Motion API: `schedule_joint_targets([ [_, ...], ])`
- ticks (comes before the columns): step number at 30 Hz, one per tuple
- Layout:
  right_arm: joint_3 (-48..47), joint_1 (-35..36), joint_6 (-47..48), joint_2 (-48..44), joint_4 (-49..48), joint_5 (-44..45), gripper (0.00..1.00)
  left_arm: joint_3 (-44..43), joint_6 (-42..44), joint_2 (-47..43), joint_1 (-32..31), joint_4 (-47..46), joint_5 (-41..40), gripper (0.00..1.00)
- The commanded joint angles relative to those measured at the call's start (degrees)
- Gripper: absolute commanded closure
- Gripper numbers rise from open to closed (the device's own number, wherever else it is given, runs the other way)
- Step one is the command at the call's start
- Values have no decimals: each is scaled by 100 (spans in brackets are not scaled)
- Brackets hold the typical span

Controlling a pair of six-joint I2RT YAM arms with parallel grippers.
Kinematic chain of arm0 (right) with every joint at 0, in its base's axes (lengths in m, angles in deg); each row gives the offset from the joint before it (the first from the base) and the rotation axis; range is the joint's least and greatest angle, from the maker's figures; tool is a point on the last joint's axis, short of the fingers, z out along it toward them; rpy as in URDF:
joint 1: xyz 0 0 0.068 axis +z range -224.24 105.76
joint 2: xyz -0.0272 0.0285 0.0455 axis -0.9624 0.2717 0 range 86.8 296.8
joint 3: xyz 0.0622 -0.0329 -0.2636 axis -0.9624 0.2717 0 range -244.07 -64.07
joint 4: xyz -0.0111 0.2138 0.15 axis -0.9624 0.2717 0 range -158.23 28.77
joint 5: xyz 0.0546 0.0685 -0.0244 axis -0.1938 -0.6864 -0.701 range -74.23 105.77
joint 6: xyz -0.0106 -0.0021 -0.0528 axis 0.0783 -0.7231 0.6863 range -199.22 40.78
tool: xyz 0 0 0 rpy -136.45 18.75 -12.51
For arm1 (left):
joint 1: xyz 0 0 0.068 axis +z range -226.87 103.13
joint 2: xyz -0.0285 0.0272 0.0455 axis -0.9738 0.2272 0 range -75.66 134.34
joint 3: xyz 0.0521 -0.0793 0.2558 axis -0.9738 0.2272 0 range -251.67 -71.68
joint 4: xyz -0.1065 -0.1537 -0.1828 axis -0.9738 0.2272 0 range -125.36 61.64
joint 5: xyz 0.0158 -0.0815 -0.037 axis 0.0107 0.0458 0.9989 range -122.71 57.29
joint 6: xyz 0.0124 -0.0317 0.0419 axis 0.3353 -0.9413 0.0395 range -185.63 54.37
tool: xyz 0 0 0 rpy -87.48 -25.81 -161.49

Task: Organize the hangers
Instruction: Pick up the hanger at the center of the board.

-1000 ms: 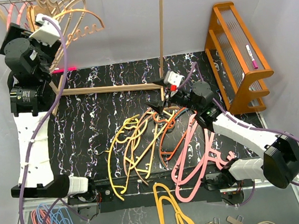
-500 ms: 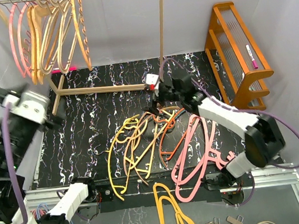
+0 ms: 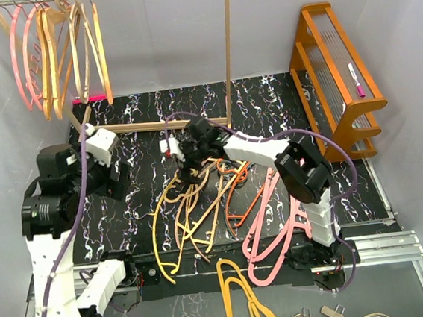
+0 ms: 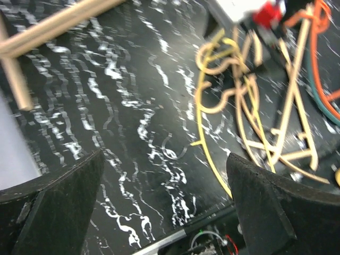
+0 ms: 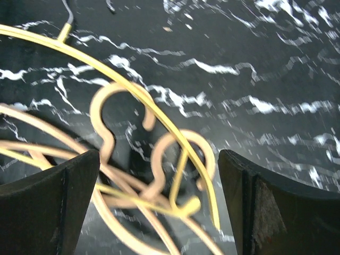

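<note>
My right gripper should reach the yellow hanger (image 5: 133, 90) and grab one end of the hanger. The hanger's hook and opposite end will then stay free for handing over.
A pile of hangers lies on the black marbled mat (image 3: 131, 106): yellow (image 3: 155, 231), pale tan (image 3: 196, 218), orange (image 3: 234, 194) and pink (image 3: 267, 228). More pink, tan and orange hangers (image 3: 51, 54) hang on the rail at top left. My right gripper (image 3: 184, 165) is open and empty, low over the hooks of the tan hangers (image 5: 103, 119) and a yellow hanger (image 5: 133, 90); its jaws (image 5: 158, 159) straddle them without touching. My left gripper (image 3: 118, 181) is open and empty over bare mat at the left (image 4: 164, 159), with the yellow hanger (image 4: 204, 106) to its right.
The wooden garment rack's post (image 3: 228, 52) and base bar (image 3: 156, 125) stand at the back of the mat; the bar shows in the left wrist view (image 4: 53, 26). An orange wooden shelf (image 3: 334, 72) holding a pink marker (image 3: 355, 79) is at right. A mustard-yellow hanger (image 3: 239, 291) lies past the front edge.
My left arm has swung down from the rail to over the mat's left side. My right gripper has moved left, from the orange hangers to the yellow and tan hooks. The hung hangers are still swinging.
</note>
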Motion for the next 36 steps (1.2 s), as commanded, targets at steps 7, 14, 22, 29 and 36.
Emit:
schedule_joint_targets([
  [7, -1012, 485, 449, 1033, 85, -188, 22, -24, -850, -349, 907, -572, -558, 3],
  [14, -1114, 588, 604, 1393, 155, -59, 46, -72, -918, -324, 1199, -645, -332, 3],
  [22, -1035, 652, 797, 1518, 298, 93, 66, -67, -858, -280, 1213, -632, -352, 3],
  [29, -816, 656, 1150, 1404, 453, 498, 92, -81, -805, -258, 1212, -617, -400, 3],
  [36, -726, 651, 1451, 1267, 617, 834, 92, -145, -707, -188, 1212, -553, -374, 3],
])
